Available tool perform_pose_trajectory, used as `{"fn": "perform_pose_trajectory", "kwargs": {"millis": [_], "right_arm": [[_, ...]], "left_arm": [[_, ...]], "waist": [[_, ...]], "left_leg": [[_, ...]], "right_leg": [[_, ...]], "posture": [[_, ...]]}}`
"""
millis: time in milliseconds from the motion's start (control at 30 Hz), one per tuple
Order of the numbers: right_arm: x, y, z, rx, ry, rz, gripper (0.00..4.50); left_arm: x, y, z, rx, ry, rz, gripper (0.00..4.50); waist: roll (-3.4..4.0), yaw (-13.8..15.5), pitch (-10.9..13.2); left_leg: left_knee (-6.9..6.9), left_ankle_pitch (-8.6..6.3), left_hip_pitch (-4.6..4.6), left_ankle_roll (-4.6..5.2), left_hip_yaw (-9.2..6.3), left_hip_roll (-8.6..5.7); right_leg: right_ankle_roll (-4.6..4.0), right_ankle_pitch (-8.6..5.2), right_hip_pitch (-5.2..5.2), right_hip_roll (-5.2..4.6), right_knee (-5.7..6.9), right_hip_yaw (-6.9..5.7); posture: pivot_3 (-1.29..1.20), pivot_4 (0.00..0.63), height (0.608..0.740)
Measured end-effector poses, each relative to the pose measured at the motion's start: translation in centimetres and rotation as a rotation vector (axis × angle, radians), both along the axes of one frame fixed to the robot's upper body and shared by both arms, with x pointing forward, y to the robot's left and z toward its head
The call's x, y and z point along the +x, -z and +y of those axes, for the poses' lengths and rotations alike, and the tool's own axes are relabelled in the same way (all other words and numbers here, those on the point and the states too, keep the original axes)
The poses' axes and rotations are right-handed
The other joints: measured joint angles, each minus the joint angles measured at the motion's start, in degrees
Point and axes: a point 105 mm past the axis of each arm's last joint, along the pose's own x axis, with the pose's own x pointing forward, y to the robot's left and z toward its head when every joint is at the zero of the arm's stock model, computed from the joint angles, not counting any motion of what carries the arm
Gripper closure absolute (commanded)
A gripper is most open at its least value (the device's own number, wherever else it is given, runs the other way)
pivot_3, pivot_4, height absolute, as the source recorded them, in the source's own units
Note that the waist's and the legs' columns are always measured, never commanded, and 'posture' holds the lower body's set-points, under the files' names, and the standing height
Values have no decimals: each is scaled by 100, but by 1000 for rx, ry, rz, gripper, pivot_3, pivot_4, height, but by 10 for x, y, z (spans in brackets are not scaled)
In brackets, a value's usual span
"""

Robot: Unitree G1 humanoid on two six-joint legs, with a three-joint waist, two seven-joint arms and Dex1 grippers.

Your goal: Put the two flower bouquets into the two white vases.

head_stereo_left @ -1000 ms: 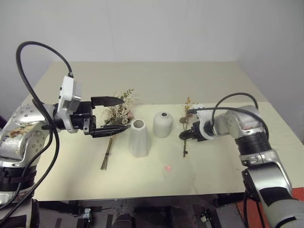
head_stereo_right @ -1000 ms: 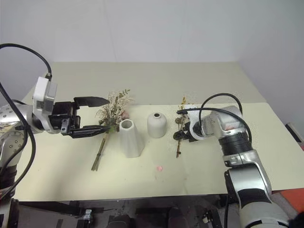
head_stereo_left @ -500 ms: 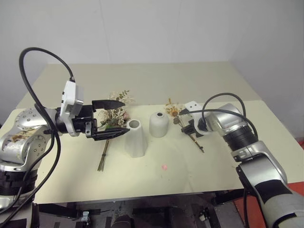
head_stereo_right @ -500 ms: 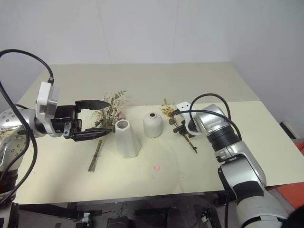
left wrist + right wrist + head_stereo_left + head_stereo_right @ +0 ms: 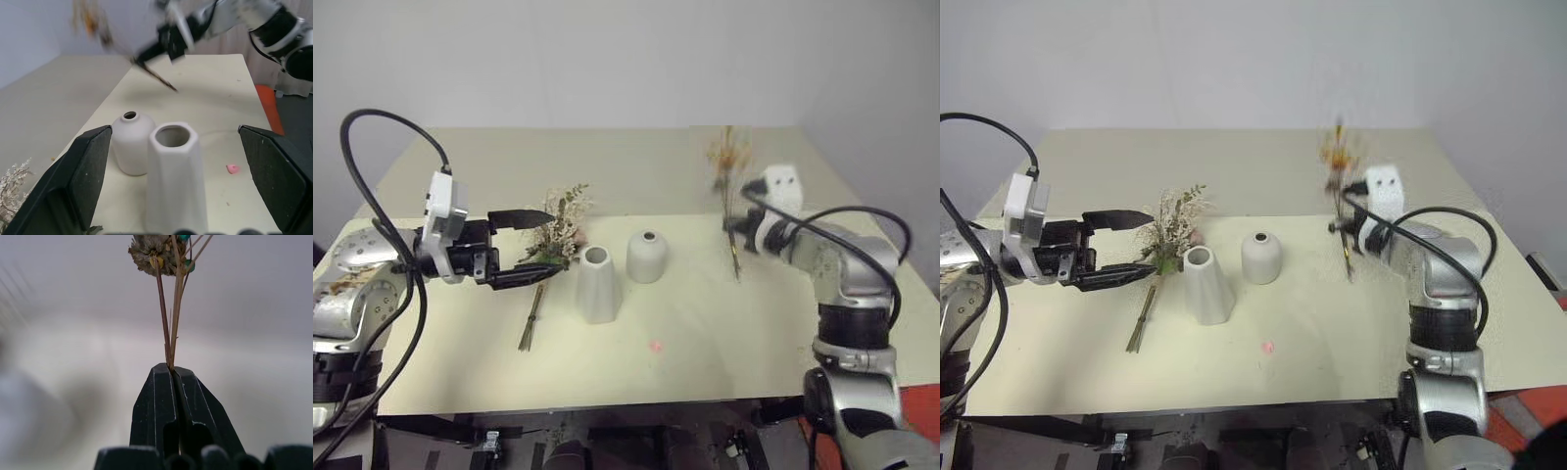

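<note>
The bushy bouquet (image 5: 558, 227) is meant for the tall tapered vase (image 5: 598, 286), so the left gripper should grab it by its bundled stems next.
The bushy bouquet (image 5: 558, 227) with pink roses lies on the table, its stems pointing toward the front edge. My left gripper (image 5: 562, 238) hangs open at its flower end, one finger above and one below, holding nothing. The tall tapered white vase (image 5: 599, 286) and the shorter rounded one (image 5: 647, 257) stand upright side by side mid-table; the left wrist view shows both vases (image 5: 173, 176) (image 5: 131, 143) between its black fingers (image 5: 80, 178). My right gripper (image 5: 171, 369) is shut on the thin sprig's stems. It holds that sprig (image 5: 730, 181) upright in the air, right of the vases.
A small pink bit (image 5: 656, 346) lies on the cream table (image 5: 724, 333) in front of the vases. The table's front edge runs close to me, and a pale wall stands behind the far edge.
My right gripper shut on the thin sprig, lifted it off the table and swung it upright, further right and back. The left gripper has stayed open by the bushy bouquet.
</note>
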Motion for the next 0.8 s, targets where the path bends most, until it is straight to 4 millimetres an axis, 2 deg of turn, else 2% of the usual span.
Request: {"fn": "perform_pose_trajectory", "kwargs": {"millis": [100, 167, 333, 433, 567, 800], "right_arm": [[-9, -25, 19, 89, -84, -158, 4454], [-13, -33, 32, 125, -134, -213, 4454], [-26, -32, 71, 137, -287, -297, 4454], [-30, -33, 88, 133, -331, -345, 4454], [-24, -26, 100, 116, -347, -361, 4454], [-11, -12, 102, 142, -329, -336, 4454]], "left_arm": [[5, -4, 3, -2, 5, -10, 0], [7, -3, 4, -8, 8, 6, 0], [9, 0, -1, -15, 37, 23, 0], [10, -3, -4, -22, 43, 15, 0], [12, -4, -5, -28, 24, 23, 0], [11, -6, -9, -23, 12, 24, 0]], "waist": [[1, 6, 0], [2, 10, 1], [3, 15, 2], [3, 17, 2], [3, 16, 2], [4, 16, 2]], "left_leg": [[0, 0, 15, 0, 1, -1], [0, 0, 15, 0, 1, -1], [-2, 0, 7, 0, 0, -2], [-1, 0, 5, 0, 0, -4], [-1, 0, 7, -1, 0, -3], [-1, 1, 7, -1, -1, -2]], "right_leg": [[0, 0, 12, -2, 1, 0], [-1, 0, 12, -3, 1, 0], [-1, 0, 10, -5, 15, -2], [-1, 1, 11, -7, 15, -2], [-1, 0, 10, -5, 13, -3], [-1, 1, 10, -5, 14, -3]], "posture": [[0, 150, 740], [0, 150, 740], [0, 150, 740], [0, 150, 740], [0, 150, 740], [0, 150, 740]]}}
